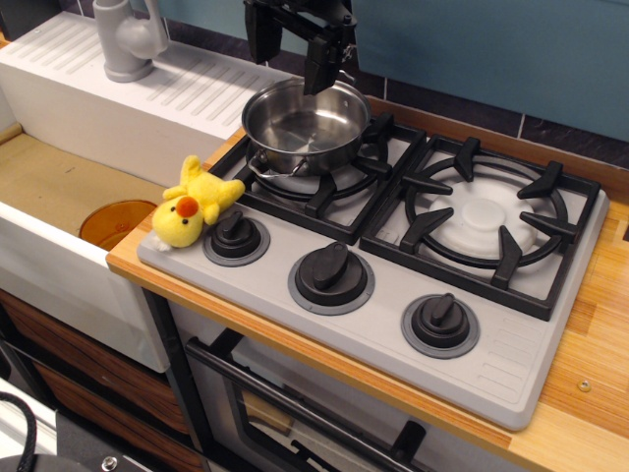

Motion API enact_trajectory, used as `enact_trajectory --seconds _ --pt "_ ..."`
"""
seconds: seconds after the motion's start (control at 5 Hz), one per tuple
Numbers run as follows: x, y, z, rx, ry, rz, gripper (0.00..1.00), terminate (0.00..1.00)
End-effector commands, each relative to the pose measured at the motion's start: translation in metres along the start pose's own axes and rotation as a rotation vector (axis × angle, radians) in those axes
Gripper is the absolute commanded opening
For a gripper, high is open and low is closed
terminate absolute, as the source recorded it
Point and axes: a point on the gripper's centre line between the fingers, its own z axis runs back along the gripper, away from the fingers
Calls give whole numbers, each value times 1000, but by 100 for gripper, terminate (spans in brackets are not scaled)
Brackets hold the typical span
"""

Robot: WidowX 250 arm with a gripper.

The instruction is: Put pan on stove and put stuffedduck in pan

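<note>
My gripper is to grip the yellow stuffedduck by its body point(205, 191) next, so that it can drop it into the steel pan point(305, 123).
The shiny steel pan point(305, 123) stands upright on the left back grate of the light grey stove point(511, 364). It is empty inside. The yellow stuffedduck point(192, 205) lies on the stove's front left corner, beside the left knob point(236, 236). My black gripper point(293, 57) hangs above the pan's back rim, apart from it. Its jaws are open with nothing between them. Its upper part is cut off by the top of the frame.
The right burner grate point(484, 218) is bare. Two more knobs point(331, 275) sit along the stove front. A white sink point(59, 187) with an orange disc point(110, 222) and a grey faucet point(128, 39) lies to the left. Wooden counter point(590, 393) surrounds the stove.
</note>
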Motion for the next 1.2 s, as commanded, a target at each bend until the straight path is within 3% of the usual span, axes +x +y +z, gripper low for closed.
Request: enact_trajectory --seconds 0.0,0.4,0.6,1.0 --pt "-11 -2 34 30 -128 64 100 0" --pt "-48 -4 47 55 -179 124 100 0" --pt "-63 3 40 86 -196 125 100 0" --pt "-102 14 0 86 -264 115 100 0"
